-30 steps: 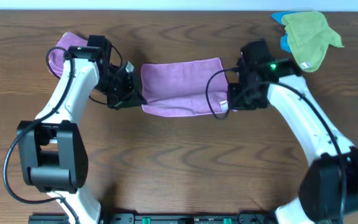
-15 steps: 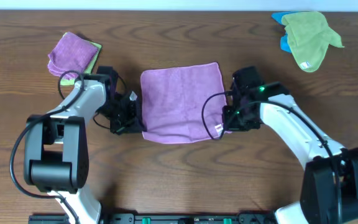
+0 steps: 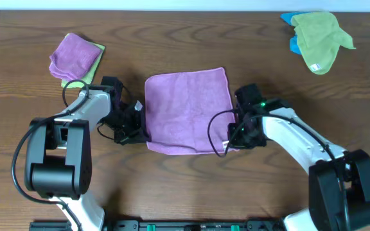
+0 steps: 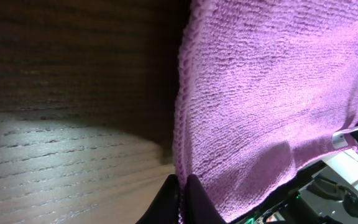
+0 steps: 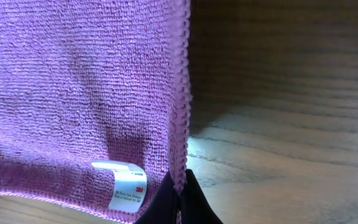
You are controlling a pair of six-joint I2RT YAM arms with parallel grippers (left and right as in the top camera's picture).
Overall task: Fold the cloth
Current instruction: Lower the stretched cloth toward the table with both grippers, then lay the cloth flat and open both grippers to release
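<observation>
The purple cloth's hem (image 3: 146, 96) (image 4: 183, 106) runs straight along the tabletop at the left gripper's fingers. The robot needs to open that gripper, as the cloth would lie flat if it opened now.
A purple cloth (image 3: 186, 110) lies spread in the middle of the wooden table. My left gripper (image 3: 140, 133) is shut on the cloth's left edge near its front corner; the left wrist view shows the hem pinched between the fingertips (image 4: 182, 194) and the cloth (image 4: 272, 93) stretching away. My right gripper (image 3: 231, 141) is shut on the cloth's right edge near the front corner; the right wrist view shows the hem in the fingertips (image 5: 179, 193), the cloth (image 5: 73, 81) and a white label (image 5: 128, 185) beside them.
A folded purple cloth on a green one (image 3: 76, 56) lies at the back left. A crumpled green cloth over a blue one (image 3: 318, 37) lies at the back right corner.
Both grippers have pulled the cloth's front edge toward me, and the cloth has gone from a narrow band to a spread square. The left arm no longer covers the back-left pile.
</observation>
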